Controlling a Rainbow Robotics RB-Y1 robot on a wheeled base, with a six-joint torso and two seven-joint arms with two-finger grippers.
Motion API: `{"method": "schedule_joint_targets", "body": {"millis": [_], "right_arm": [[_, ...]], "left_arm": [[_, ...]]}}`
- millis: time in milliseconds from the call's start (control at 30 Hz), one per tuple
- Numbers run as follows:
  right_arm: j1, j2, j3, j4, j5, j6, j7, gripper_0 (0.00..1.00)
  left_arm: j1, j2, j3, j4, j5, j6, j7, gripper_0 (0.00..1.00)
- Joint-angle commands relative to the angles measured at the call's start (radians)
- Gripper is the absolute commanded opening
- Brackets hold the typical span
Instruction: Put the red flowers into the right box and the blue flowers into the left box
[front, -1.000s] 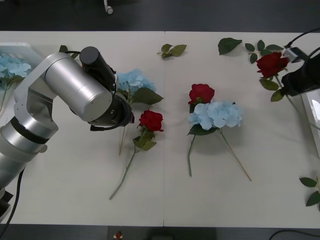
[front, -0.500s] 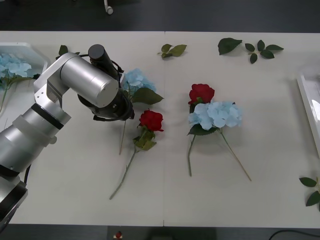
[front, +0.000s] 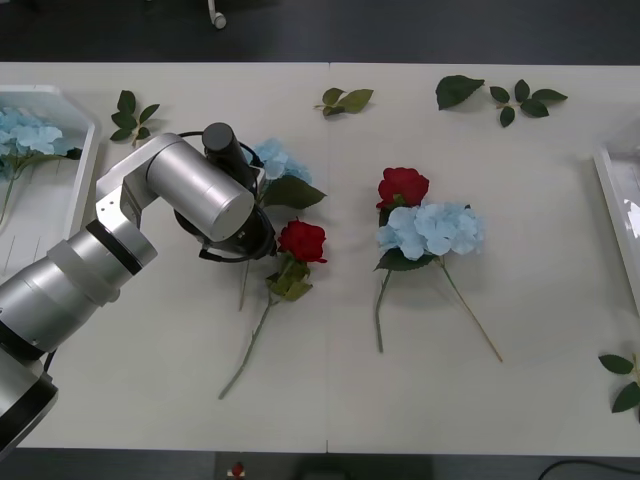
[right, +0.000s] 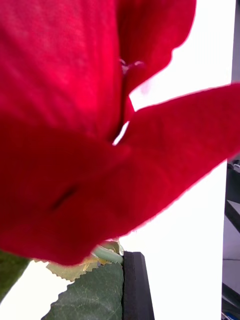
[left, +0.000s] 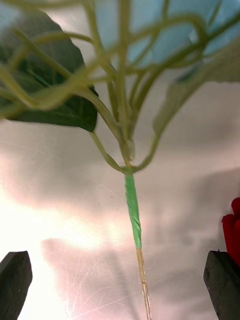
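Observation:
My left gripper should next grab the blue flower by its thin green-taped stem (left: 133, 210). Its blue bloom spreads wide with loose petals and leaves.
On the table lie a red flower (front: 302, 240), a second red flower (front: 402, 185) and a blue flower (front: 435, 228) overlapping it. Another blue flower (front: 275, 160) is half covered by my left arm (front: 200, 190). In the left wrist view my left gripper (left: 120, 285) is open just above the table, its black fingers (left: 14, 277) on either side of that flower's green-taped stem (left: 131, 200). A red bloom (right: 75, 125) hangs close in the right wrist view, beside one black finger (right: 135, 285) near a leaf and stem. The left box (front: 60, 190) holds a blue flower (front: 25, 130). The right box (front: 618, 215) is at the right edge.
Loose green leaf sprigs lie along the far side (front: 345, 99), (front: 458, 90), (front: 525, 98), near the left box (front: 130, 110) and at the near right edge (front: 625, 385). Long stems trail toward the front edge from the flowers in the middle.
My left arm has come down over the blue flower's stem. My right arm, with a red flower, has left the front view on the right.

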Motion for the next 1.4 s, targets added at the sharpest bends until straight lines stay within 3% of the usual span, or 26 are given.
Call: {"method": "schedule_joint_targets", "body": {"millis": [33,300,367,500,567,667,967,1067,1200,1300,1400], "right_arm": [[0.001,0.024,-0.023,0.048,0.003,-0.058,0.006,0.00],[0.055,0.036,-0.066,0.045,0.018,-0.133,0.009,0.01],[0.060,0.036,-0.064,0.043,0.023,-0.136,0.014,0.16],[0.064,0.036,-0.064,0.042,0.035,-0.136,0.022,0.58],[0.064,0.036,-0.064,0.039,0.038,-0.136,0.026,0.69],[0.063,0.036,-0.068,0.034,0.041,-0.134,0.037,0.78],[0.063,0.024,-0.173,-0.011,0.030,-0.059,0.085,0.88],[0.063,-0.004,-0.196,-0.096,0.019,-0.007,0.091,0.88],[0.069,-0.077,-0.195,-0.301,-0.019,0.079,0.085,0.88],[0.081,-0.128,-0.195,-0.448,-0.062,0.123,0.075,0.88],[0.098,-0.175,-0.193,-0.586,-0.123,0.149,0.045,0.88]], "left_arm": [[-0.029,-0.014,0.017,-0.008,-0.003,-0.007,-0.005,1.00],[-0.018,-0.016,0.012,-0.007,0.003,-0.007,-0.003,0.98],[-0.012,-0.017,0.012,-0.008,0.003,-0.007,-0.003,0.96],[0.000,-0.016,0.012,-0.008,0.011,-0.015,-0.005,0.94],[0.008,-0.016,0.011,-0.008,0.012,-0.020,-0.005,0.93],[0.017,-0.017,0.011,-0.008,0.014,-0.030,-0.005,0.92],[0.032,-0.016,0.012,-0.008,0.015,-0.032,-0.005,0.89],[0.035,-0.017,0.012,-0.008,0.015,-0.035,-0.005,0.80],[0.043,-0.016,0.012,-0.008,0.014,-0.047,-0.003,0.46],[0.051,-0.016,0.011,-0.008,0.011,-0.055,-0.003,0.16],[0.054,-0.017,0.009,-0.008,0.011,-0.058,-0.005,0.01]]}}
